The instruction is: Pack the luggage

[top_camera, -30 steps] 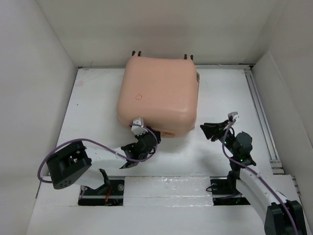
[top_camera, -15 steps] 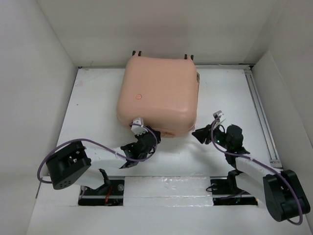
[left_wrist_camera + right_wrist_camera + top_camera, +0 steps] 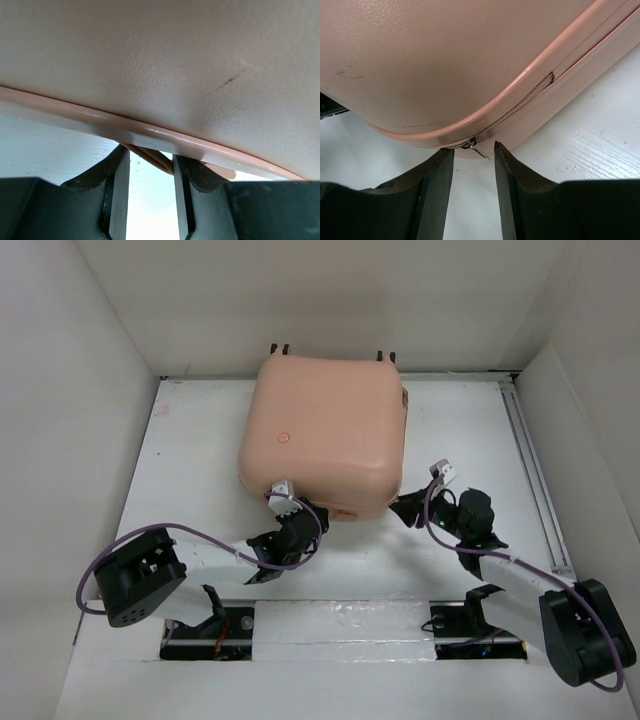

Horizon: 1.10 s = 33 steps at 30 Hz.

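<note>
I need to close my right gripper now, because the pull is hanging free between my fingers. Closing now would hold the small metal zipper pull.
The luggage (image 3: 325, 430) is a pale peach-pink hard-shell suitcase lying flat and closed at the back middle of the table. My left gripper (image 3: 296, 510) is at its front edge. In the left wrist view (image 3: 151, 155) the jaws stand apart under the shell (image 3: 165, 60), with a pink strap (image 3: 144, 152) crossing between the tips. My right gripper (image 3: 405, 510) is open at the front right corner. In the right wrist view (image 3: 474, 150) the small metal zipper pull (image 3: 475, 145) hangs between the fingertips, below the shell (image 3: 445, 60).
Black caster wheels (image 3: 280, 348) stick out at the suitcase's back edge. White walls enclose the table (image 3: 200, 460) on three sides. A rail (image 3: 530, 470) runs along the right side.
My right gripper has swung left and lower, from beside the suitcase to its front right corner. The left arm and the suitcase have not moved.
</note>
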Available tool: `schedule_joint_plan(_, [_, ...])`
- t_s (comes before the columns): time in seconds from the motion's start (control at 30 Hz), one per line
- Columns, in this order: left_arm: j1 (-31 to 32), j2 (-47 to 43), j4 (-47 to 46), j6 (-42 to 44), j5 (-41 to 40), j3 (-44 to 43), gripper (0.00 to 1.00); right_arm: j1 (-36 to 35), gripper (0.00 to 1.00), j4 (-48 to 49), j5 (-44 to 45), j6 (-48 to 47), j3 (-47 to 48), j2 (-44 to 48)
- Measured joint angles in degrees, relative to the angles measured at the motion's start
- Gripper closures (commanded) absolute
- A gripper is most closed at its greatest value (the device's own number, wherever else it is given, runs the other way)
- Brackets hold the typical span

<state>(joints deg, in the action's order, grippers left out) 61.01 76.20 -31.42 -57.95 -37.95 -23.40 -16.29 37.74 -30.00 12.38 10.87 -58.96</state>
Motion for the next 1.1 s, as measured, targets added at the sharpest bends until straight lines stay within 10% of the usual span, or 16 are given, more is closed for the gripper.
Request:
schedule_joint_plan(0.3, [-0.48, 0.0, 0.28, 0.02, 0.44, 0.0, 1.0, -0.44, 1.0, 4.26, -1.46, -0.13, 0.26, -4.57])
schedule_joint_plan(0.8, [-0.24, 5.35, 2.99, 2.27, -0.68, -6.16, 1.0, -28.3, 1.0, -21.46, 37.07, 5.88, 2.49, 12.48])
schedule_joint_plan(1.1, [-0.39, 9.2, 0.5, 2.36, 1.09, -8.24, 1.0, -41.4, 1.0, -28.2, 51.19, 11.04, 13.77, -1.42])
